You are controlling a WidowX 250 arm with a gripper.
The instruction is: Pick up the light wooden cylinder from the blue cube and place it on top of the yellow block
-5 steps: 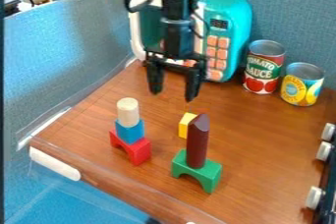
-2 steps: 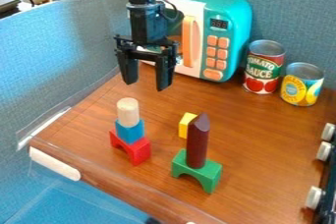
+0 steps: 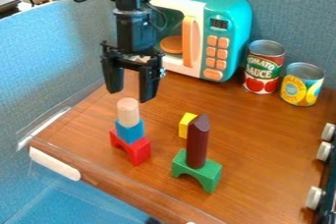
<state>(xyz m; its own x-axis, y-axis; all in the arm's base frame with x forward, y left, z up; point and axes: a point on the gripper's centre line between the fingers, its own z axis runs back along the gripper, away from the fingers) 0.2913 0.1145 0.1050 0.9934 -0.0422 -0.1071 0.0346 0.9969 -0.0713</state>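
Observation:
Next, my gripper picks up the pale wooden cylinder (image 3: 128, 112) by its round upper sides to stack it on the yellow block.
My gripper (image 3: 130, 93) hangs open above the left part of the table, just over and behind a small stack, with nothing between its fingers. That stack has a pale wooden cylinder (image 3: 128, 112) on a blue block (image 3: 130, 131), which rests on a red arch block (image 3: 137, 151). To the right, a dark maroon pointed column (image 3: 197, 142) stands upright on a green arch block (image 3: 206, 173). A yellow block (image 3: 185, 125) sits just behind the column, partly hidden by it.
A teal toy microwave (image 3: 226, 21) stands at the back. Right of it are a tomato sauce can (image 3: 264, 67) and a yellow-labelled can (image 3: 302, 84). White knobs (image 3: 315, 197) of a dark appliance line the right edge. A grey-blue partition (image 3: 59, 66) borders the left.
The gripper has moved left from in front of the microwave, also a little higher, to near the pale cylinder's stack. The blocks and cans have stayed where they were.

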